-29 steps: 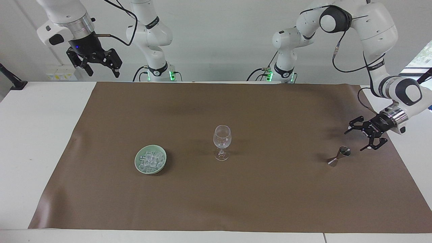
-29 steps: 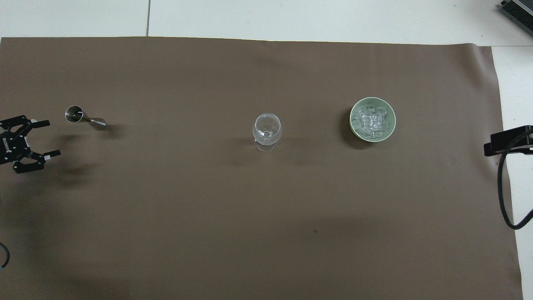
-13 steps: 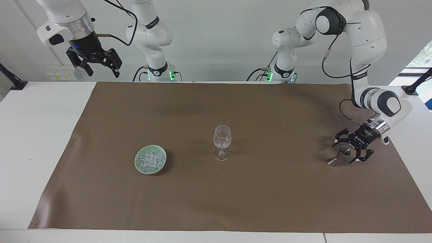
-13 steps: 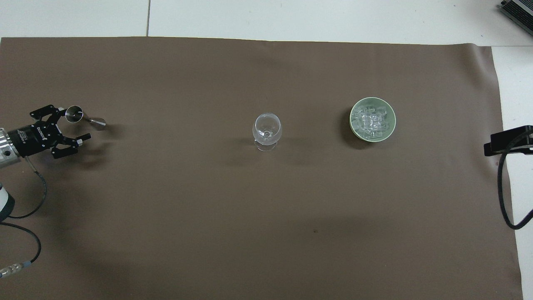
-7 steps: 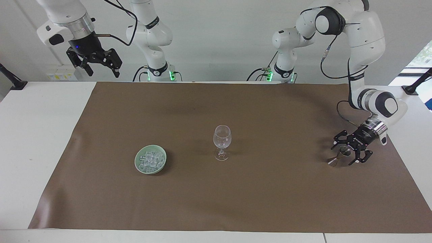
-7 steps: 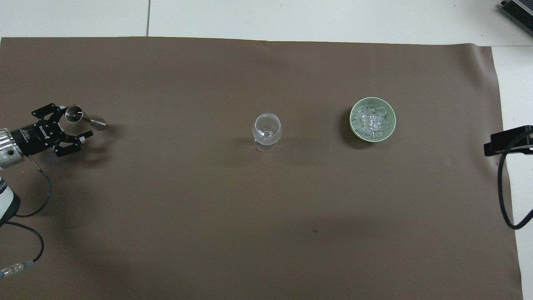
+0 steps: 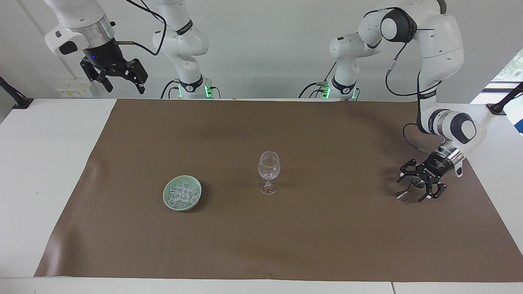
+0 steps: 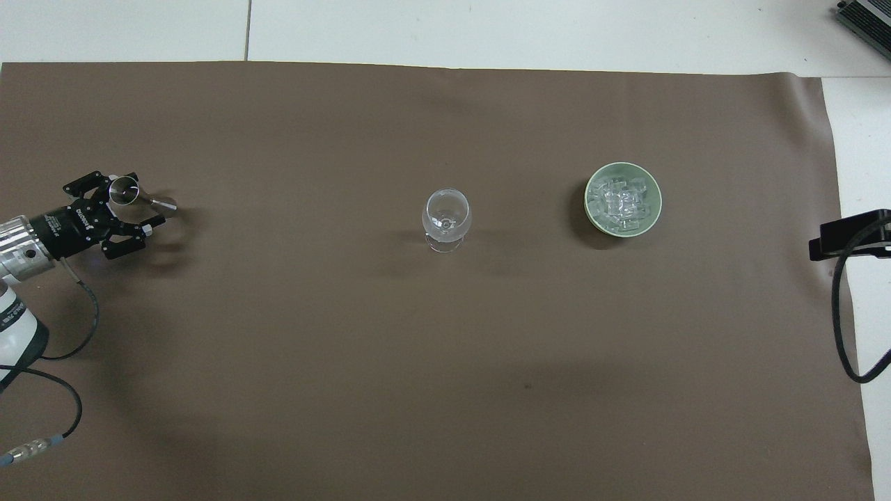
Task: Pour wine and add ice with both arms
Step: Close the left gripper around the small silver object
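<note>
My left gripper is to grab the small metal jigger by its narrow middle (image 8: 147, 199) next, because the jigger widens into a sloping cup at each end (image 8: 125, 191).
An empty clear wine glass (image 7: 269, 171) (image 8: 446, 217) stands mid-mat. Toward the right arm's end of the table, the ice (image 7: 182, 193) (image 8: 621, 202) is heaped in a pale green bowl (image 7: 168, 199) (image 8: 656, 209). A small metal jigger (image 7: 405, 195) (image 8: 125, 191) stands upright toward the left arm's end. My left gripper (image 7: 410, 190) (image 8: 144, 200) is low and open, with one finger on each side of the jigger and no grip showing. No wine shows, and I cannot tell what the jigger holds. My right gripper (image 7: 122, 83) waits open, high over the table's corner.
A brown mat (image 7: 327, 245) (image 8: 313, 348) covers most of the white table (image 7: 49, 163).
My left gripper has slid in along the mat until its open fingers straddle the jigger. The jigger, glass, bowl and right arm have not moved.
</note>
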{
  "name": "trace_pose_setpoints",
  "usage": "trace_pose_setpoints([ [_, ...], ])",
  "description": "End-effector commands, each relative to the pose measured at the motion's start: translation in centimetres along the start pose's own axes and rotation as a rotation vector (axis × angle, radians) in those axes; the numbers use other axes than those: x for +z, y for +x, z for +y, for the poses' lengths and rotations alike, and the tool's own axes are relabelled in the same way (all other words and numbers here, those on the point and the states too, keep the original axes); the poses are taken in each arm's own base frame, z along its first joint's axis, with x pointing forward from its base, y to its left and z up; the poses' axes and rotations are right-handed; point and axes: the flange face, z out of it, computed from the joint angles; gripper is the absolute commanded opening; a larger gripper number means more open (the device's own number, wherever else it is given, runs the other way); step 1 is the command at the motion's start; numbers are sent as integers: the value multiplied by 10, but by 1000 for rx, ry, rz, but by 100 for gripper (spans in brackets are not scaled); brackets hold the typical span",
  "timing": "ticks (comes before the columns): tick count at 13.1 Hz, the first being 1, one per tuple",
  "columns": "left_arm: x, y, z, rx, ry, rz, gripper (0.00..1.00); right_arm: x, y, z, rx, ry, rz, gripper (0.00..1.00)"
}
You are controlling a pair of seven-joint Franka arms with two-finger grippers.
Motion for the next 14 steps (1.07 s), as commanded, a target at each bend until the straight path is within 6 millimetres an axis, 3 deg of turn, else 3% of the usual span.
trace_pose_setpoints([
  [1,0,1,-4,-2,-28,2,100,-4,-3,1,-15,18,-8,100],
  [6,1,1,-5,-4,-27,2,100,-4,-3,1,-15,18,-8,100],
  [9,1,1,-5,-5,-28,1,80,-3,-2,1,-15,18,-10,100],
  [14,0,2,-5,-7,-29,1,70,-4,-3,1,-15,18,-8,100],
])
